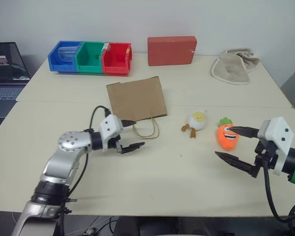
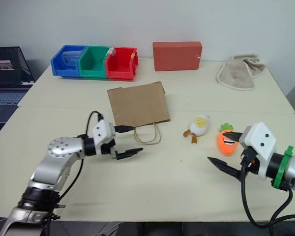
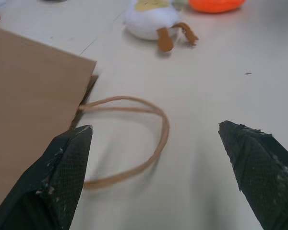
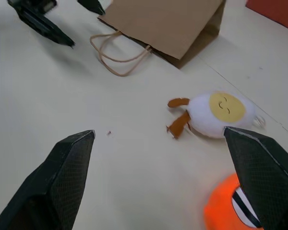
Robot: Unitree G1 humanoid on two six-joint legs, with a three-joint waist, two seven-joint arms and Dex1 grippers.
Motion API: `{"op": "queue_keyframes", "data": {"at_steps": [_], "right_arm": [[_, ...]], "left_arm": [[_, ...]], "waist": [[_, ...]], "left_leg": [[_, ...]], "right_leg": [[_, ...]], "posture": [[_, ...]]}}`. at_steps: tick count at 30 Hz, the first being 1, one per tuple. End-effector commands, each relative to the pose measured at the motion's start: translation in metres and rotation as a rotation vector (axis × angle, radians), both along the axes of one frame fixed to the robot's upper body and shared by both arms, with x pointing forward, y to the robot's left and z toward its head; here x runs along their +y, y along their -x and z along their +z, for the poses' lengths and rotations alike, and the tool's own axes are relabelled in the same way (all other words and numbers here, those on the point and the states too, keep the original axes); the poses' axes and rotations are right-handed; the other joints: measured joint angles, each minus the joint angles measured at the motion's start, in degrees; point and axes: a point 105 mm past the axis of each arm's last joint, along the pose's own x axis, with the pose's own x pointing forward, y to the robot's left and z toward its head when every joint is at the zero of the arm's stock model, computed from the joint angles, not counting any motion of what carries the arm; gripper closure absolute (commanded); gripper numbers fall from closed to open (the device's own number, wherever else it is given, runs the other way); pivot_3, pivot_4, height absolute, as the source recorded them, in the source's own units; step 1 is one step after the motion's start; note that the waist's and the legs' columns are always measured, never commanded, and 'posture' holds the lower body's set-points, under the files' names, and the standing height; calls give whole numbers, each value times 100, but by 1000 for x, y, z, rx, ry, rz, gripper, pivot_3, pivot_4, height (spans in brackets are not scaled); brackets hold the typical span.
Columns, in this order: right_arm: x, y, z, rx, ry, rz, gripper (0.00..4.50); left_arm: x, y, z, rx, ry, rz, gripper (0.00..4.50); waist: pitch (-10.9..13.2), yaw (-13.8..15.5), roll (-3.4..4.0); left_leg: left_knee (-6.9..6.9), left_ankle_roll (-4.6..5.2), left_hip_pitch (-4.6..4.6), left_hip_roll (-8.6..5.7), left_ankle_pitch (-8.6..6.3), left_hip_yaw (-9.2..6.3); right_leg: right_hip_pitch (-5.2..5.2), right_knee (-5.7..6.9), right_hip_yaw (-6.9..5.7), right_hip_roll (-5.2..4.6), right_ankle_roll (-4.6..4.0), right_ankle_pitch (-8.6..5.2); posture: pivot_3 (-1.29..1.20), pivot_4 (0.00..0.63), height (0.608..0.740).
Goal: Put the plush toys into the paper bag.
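Observation:
My left gripper grabs the brown paper bag, which lies flat, by its looped handle next, since the handle arches up past the bag's opening.
The brown paper bag lies flat on the table, its looped handles pointing toward me. My left gripper hangs open just left of those handles, nothing between its fingers. To the right of the bag lies the white-and-yellow egg plush, and beside it the orange carrot plush. Open as well, my right gripper hovers at the carrot's near side, with one finger over it and the other in front. In the right wrist view, the egg and carrot sit by the right-hand finger.
Blue, green and red bins stand at the back left, a red box behind the bag, and a beige towel at the back right. A laptop sits off the table's left side.

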Motion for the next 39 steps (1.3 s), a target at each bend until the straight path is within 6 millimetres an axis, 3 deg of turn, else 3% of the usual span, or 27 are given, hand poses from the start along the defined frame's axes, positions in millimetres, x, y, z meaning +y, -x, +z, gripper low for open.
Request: {"op": "queue_keyframes", "data": {"at_steps": [1,7,10,22,31,39], "right_arm": [[13,7,3,-16,-3,33,33],[17,11,-1,-8,-21,12,33],[18,15,-5,0,-22,1,0],[18,19,-7,6,-23,-20,0],[17,20,-8,5,-24,-24,0],[17,20,-10,5,-22,-25,0]], "left_arm": [[-12,-7,1,-45,-13,-43,0],[-20,-21,-2,-80,-23,-50,0],[-25,-26,-5,-88,-37,-66,570],[-31,-25,-3,-59,-50,-147,4397],[-22,-27,-2,-43,-76,-149,4466],[-35,-17,11,14,2,-188,4466]], "waist": [[0,0,0],[0,-1,0],[0,-1,0],[0,-1,0],[0,-2,0],[0,-1,1]], "left_leg": [[2,0,-1,0,0,-1],[17,1,-14,0,0,-16],[25,1,-16,-1,-1,-20],[36,1,-23,-1,-1,-32],[38,1,-27,-1,-1,-47],[39,1,-33,-1,0,-75]], "right_leg": [[0,0,-3,0,0,0],[-1,3,-17,0,0,0],[2,3,-21,0,0,1],[3,6,-32,0,3,2],[6,6,-47,0,2,2],[12,6,-76,0,2,2]], "posture": [[0,150,740],[0,150,740],[0,150,740],[0,150,740],[0,150,740],[0,150,740]]}}
